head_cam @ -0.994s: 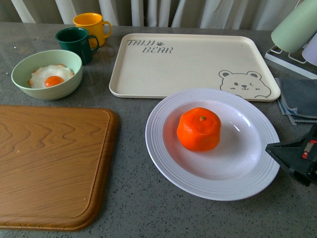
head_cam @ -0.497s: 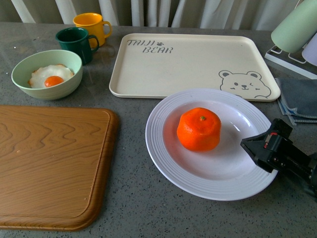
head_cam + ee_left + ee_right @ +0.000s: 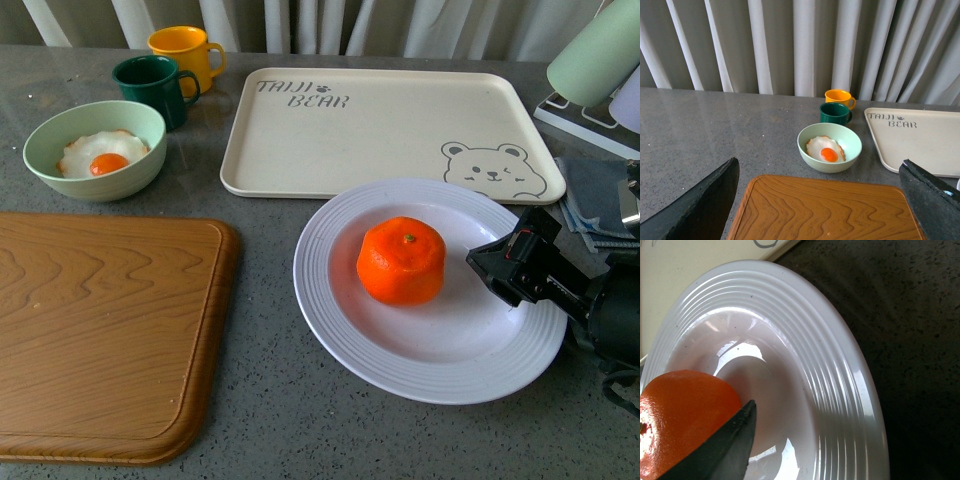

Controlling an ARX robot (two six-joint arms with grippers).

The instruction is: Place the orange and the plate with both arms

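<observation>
My right gripper grabs the plate by its ridged rim [image 3: 541, 326] next, to set the plate with its orange onto the cream bear tray [image 3: 385, 130].
The orange [image 3: 402, 260] sits in the middle of the white ridged plate [image 3: 322, 300] on the grey table. My right gripper [image 3: 506, 268] is open and low over the plate's right rim, a short way right of the orange and not touching it. In the right wrist view one dark finger [image 3: 720, 450] lies beside the orange [image 3: 685, 415], above the plate's smooth inner well [image 3: 840, 365]. My left gripper [image 3: 815, 212] is open and empty above the wooden board [image 3: 825, 210]; it does not show in the front view.
A cream bear tray [image 3: 380, 130] lies just behind the plate. A wooden cutting board [image 3: 100, 330] fills the front left. A pale green bowl [image 3: 95, 150] with a fried egg, a dark green mug [image 3: 150, 88] and a yellow mug [image 3: 185, 50] stand back left. A grey cloth [image 3: 600, 200] lies at the right.
My right gripper has come in from the right edge, moving left over the plate's rim toward the orange. The orange and plate have not moved.
</observation>
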